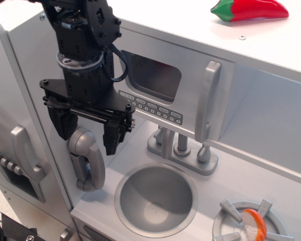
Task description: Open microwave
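The microwave door (186, 108) needs to swing open, so my gripper should grab its vertical silver handle (208, 102) next.
The microwave (190, 85) is the white compartment in the middle, with a flat light-grey door, a dark rounded window (155, 75), a row of small buttons (150, 106) and a tall grey vertical handle (209, 98) at its right. The door looks closed. My black gripper (88, 131) hangs in front of the door's left end, well left of the handle. It is open and empty, with its fingers either side of the top of the grey toy phone (88, 158).
A round sink (155, 200) and grey faucet (183, 148) lie below the microwave. A burner with an orange-white piece (253, 225) is at lower right. A red chili pepper (248, 10) lies on top. A larger grey door with handle (25, 153) is at left.
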`<action>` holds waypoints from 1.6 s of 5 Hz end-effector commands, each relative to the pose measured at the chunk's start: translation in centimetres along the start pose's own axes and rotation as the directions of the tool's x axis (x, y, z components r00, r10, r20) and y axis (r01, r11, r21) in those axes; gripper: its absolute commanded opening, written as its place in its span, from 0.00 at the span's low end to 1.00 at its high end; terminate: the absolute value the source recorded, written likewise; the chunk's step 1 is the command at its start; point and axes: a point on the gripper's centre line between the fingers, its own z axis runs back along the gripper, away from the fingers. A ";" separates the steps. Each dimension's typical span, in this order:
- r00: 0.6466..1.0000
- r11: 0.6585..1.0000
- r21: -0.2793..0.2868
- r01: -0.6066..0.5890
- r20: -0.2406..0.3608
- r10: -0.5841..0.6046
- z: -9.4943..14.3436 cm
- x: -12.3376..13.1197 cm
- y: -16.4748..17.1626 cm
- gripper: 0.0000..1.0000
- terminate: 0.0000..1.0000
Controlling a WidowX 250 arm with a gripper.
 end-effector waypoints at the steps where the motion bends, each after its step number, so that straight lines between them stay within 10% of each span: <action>1: 1.000 1.000 0.000 0.000 0.000 0.000 0.0 0.0 0.0 1.00 0.00; 5: 0.982 0.982 -0.151 0.114 0.168 -0.088 5.8 5.8 -9.9 1.00 0.00; 8: 0.955 0.985 -0.130 0.115 0.287 -0.073 5.0 8.2 -10.9 1.00 0.00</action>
